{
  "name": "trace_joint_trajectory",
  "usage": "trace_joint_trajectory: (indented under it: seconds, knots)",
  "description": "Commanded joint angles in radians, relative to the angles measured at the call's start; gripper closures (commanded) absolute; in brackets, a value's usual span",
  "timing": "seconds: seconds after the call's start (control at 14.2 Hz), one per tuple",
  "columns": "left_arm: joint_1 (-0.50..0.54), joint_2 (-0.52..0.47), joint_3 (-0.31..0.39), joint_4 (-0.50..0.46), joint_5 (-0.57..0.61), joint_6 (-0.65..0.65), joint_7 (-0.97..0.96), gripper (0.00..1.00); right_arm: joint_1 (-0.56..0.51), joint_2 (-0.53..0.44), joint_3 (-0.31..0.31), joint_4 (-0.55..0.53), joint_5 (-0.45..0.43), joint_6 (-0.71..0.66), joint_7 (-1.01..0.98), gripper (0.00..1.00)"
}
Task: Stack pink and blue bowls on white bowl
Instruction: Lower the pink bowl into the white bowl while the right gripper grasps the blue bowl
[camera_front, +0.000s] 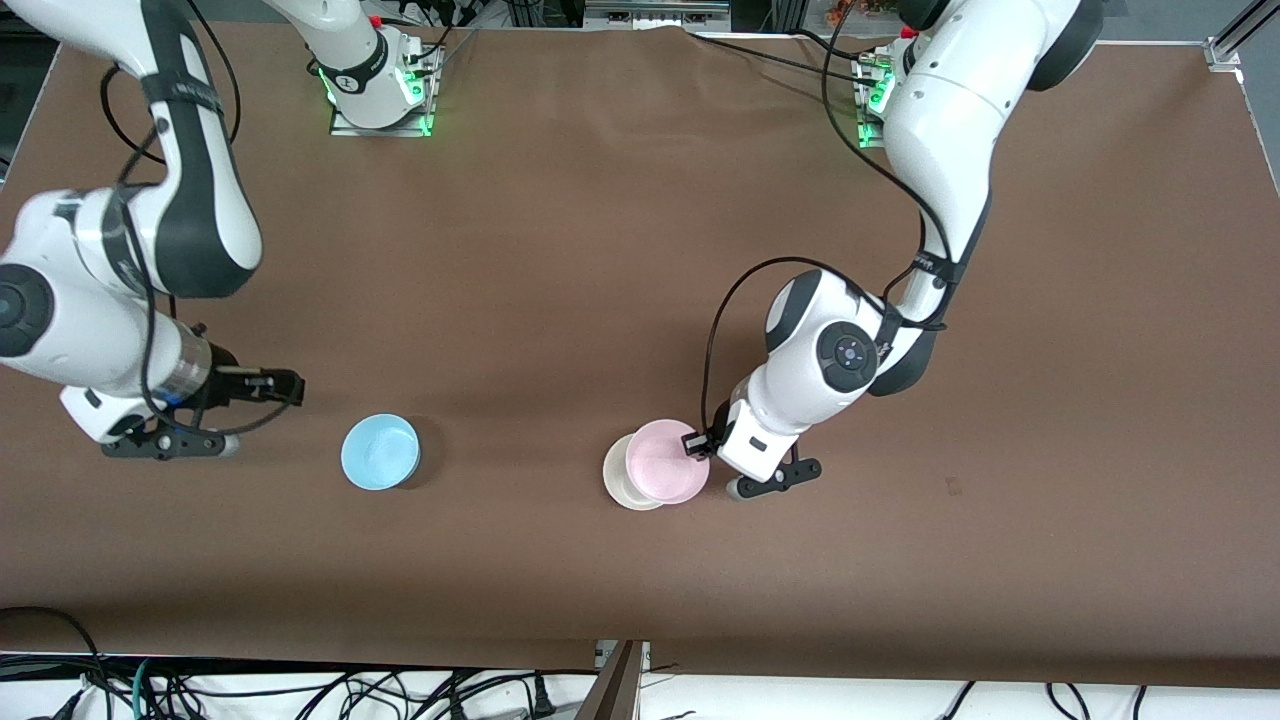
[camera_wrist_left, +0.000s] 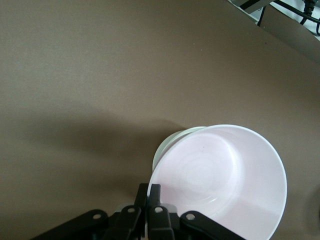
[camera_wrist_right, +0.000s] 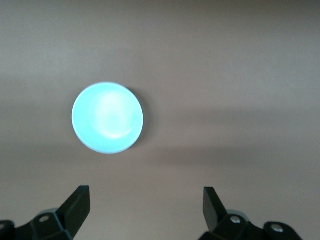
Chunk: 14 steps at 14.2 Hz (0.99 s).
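Observation:
I should grab the light blue bowl (camera_front: 380, 451) by its rim with my right gripper next. Then I can stack it on the white bowl.
My left gripper (camera_front: 697, 443) is shut on the rim of the pale pink bowl (camera_front: 665, 462) and holds it tilted, partly over the white bowl (camera_front: 618, 478). The pink bowl covers most of the white bowl and sits offset toward the left arm's end. In the left wrist view the pink bowl (camera_wrist_left: 220, 180) fills the lower part, with the white bowl's rim (camera_wrist_left: 172, 142) showing under it and my left gripper (camera_wrist_left: 149, 194) pinching the pink rim. The light blue bowl (camera_front: 380, 451) stands alone on the table. My right gripper (camera_front: 290, 388) is open and empty beside it, toward the right arm's end. In the right wrist view the blue bowl (camera_wrist_right: 107, 117) lies ahead of the right gripper (camera_wrist_right: 146, 200).
The brown table cover (camera_front: 600, 250) is bare around the bowls. The table's near edge (camera_front: 400, 655) has cables hanging below it. The arm bases stand along the back edge.

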Motion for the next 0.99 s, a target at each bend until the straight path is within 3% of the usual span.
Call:
trace_joint_trajectory:
  seconds: [0.0, 0.21, 0.64, 0.78, 0.92]
  knots:
    - [-0.028, 0.065, 0.038, 0.109, 0.020, -0.015, -0.034, 1.00, -0.007, 0.076, 0.007, 0.038, 0.011, 0.065, -0.069, 0.00]
    - [-0.048, 0.097, 0.052, 0.149, 0.020, -0.015, -0.065, 1.00, -0.009, 0.154, 0.007, 0.038, 0.078, 0.148, -0.094, 0.01]
    - [-0.080, 0.116, 0.056, 0.155, 0.026, -0.015, -0.108, 1.00, -0.006, 0.287, 0.007, 0.038, 0.082, 0.249, -0.095, 0.04]
    - [-0.085, 0.122, 0.056, 0.154, 0.028, -0.015, -0.109, 1.00, -0.006, 0.323, 0.007, 0.038, 0.083, 0.271, -0.094, 0.26]
    - [-0.086, 0.122, 0.056, 0.149, 0.045, -0.016, -0.109, 1.00, -0.006, 0.331, 0.018, 0.038, 0.085, 0.271, -0.088, 0.61]
